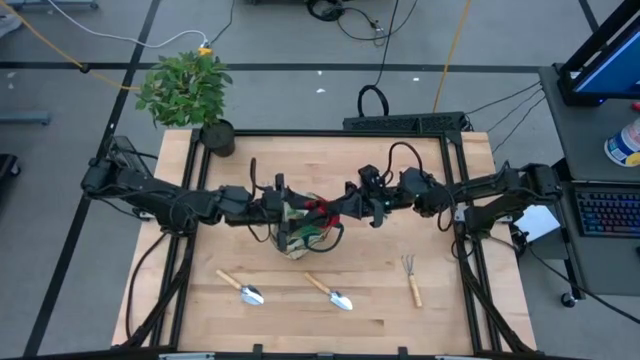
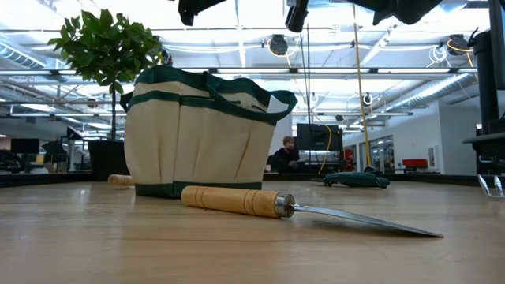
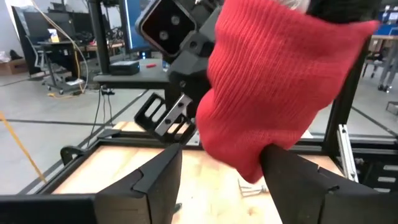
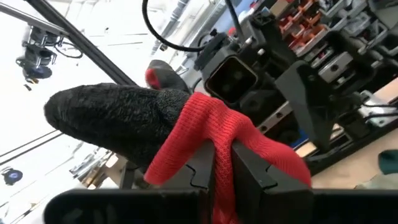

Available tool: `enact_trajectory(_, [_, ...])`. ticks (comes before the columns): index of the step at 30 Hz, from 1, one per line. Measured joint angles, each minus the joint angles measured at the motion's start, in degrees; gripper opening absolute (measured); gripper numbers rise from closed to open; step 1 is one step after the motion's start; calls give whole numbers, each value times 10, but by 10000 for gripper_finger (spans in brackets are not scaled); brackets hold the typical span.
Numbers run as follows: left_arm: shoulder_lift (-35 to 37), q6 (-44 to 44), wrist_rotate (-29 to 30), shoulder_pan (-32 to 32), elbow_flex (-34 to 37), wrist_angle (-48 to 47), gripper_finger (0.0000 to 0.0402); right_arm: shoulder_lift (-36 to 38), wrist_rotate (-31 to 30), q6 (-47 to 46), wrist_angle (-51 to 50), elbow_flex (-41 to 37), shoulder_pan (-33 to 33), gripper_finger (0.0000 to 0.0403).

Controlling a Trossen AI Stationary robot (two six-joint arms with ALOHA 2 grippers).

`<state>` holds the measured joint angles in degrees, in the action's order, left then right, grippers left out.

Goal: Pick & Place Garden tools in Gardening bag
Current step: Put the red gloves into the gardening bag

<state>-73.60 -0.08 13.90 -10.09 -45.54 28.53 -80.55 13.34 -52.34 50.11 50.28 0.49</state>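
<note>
The glove's red knit cuff [image 1: 318, 208] is the part my left gripper should grab next, to carry the glove into the gardening bag [image 1: 305, 235].
The beige gardening bag with green trim [image 1: 300, 238] stands upright at the table's middle and also shows in the low view [image 2: 197, 130]. A red-and-black glove [image 1: 318, 210] hangs above the bag's opening. My right gripper [image 1: 336, 208] comes from the table's right and is shut on the glove [image 4: 124, 118]. My left gripper [image 1: 290, 212] comes from the left and is open. Its fingers [image 3: 158, 177] stand on either side of the glove's red part [image 3: 273, 81]. My right gripper pinches the glove's red knit cuff [image 4: 214, 134] between its two fingers, coming from the table's right. The cuff folds over the fingertips, and the black hand part [image 4: 106, 118] sticks out beyond them. The glove is lifted clear above the bag. My left gripper has the red cuff's lower end [image 3: 249, 165] close to one finger [image 3: 292, 174]; whether they touch I cannot tell.
Two wooden-handled trowels [image 1: 240, 287] [image 1: 330, 293] and a fork rake [image 1: 412, 280] lie on the table's near half. One trowel lies in front of the bag in the low view [image 2: 252, 202]. A leafy plant [image 1: 188, 88] in a black pot [image 1: 217, 137] stands at the far left corner.
</note>
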Motion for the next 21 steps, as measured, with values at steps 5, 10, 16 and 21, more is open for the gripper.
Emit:
enact_trajectory(5, [0,-6,-8,0,0,20,236,0,-28,18,-5,0,-2,21])
enact_trajectory(10, [0,-25,-20,0,0,31,237,0,-42,25,-22,0,-12,21])
enact_trajectory(16, [0,-39,-30,1,0,33,237,0,-58,38,-37,0,-16,20])
enact_trajectory(21, [-12,-50,-34,13,0,56,237,-6,-72,40,-31,0,-16,20])
